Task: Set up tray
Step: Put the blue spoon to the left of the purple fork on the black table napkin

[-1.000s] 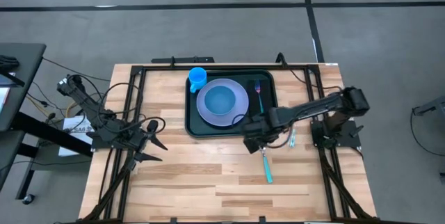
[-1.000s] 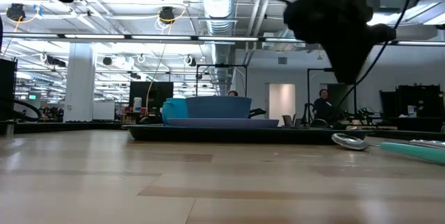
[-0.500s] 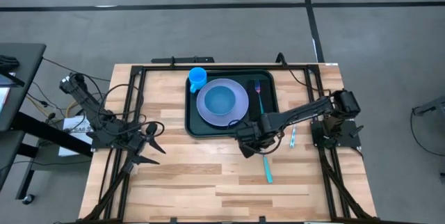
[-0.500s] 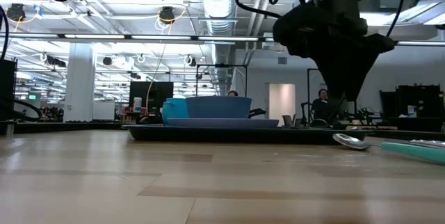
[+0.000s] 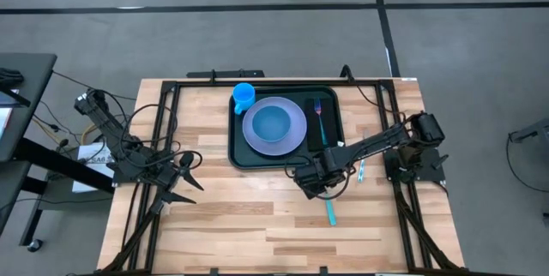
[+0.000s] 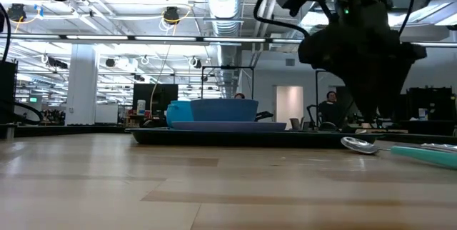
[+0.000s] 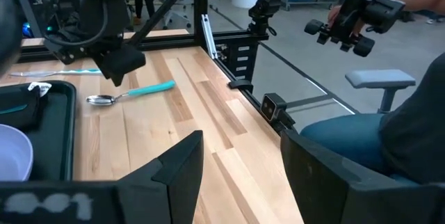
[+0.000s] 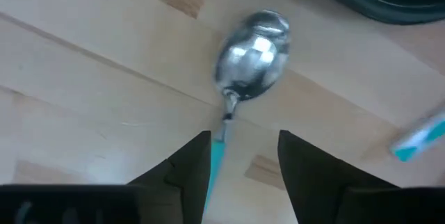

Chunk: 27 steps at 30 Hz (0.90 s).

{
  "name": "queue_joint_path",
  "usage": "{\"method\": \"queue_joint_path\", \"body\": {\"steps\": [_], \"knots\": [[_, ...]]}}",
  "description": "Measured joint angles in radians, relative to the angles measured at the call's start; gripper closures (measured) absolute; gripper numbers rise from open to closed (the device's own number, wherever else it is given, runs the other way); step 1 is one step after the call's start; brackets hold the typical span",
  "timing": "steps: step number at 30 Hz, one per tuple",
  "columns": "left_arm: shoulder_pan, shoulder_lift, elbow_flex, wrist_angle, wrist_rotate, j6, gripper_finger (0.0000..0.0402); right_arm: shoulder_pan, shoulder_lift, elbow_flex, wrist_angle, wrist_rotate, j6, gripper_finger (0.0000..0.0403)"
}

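Note:
My right gripper picks up the spoon by its thin neck [image 8: 228, 115] next. Then it sets the spoon beside the fork on the tray.
The dark green tray [image 5: 330, 96] lies at the table's far middle. On it are a lavender plate [image 5: 296, 135] bearing a blue bowl [image 5: 273, 123], a blue cup [image 5: 244, 96] and a teal-handled fork [image 5: 318, 115]. A teal-handled spoon [image 5: 330, 209] lies flat on the wood just nearer than the tray, its metal bowl [image 8: 252, 57] toward the tray. My right gripper [image 8: 243, 138] points down over the spoon, open, with one finger on either side of the handle's neck [image 8: 221, 140]. My left gripper [image 5: 187, 178] waits open at the table's left.
Another teal-handled utensil [image 5: 361, 170] lies on the wood to the right of the spoon. Black frame rails [image 5: 403, 199] run along the table's left, right and far sides. Bare wood stretches across the near half of the table [image 5: 240, 233].
My right gripper has come down toward the spoon and shifted a little toward the table's near edge, ending just above the wood over the spoon's neck. The spoon and the things on the tray have stayed where they were.

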Motion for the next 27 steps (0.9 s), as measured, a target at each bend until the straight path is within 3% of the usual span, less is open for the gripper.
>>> {"method": "queue_joint_path", "body": {"steps": [27], "knots": [[0.000,0.000,0.000,0.000,0.001,-0.010,0.0221,0.018,0.000,-0.171,0.269,-0.019,0.047,0.0233]]}}
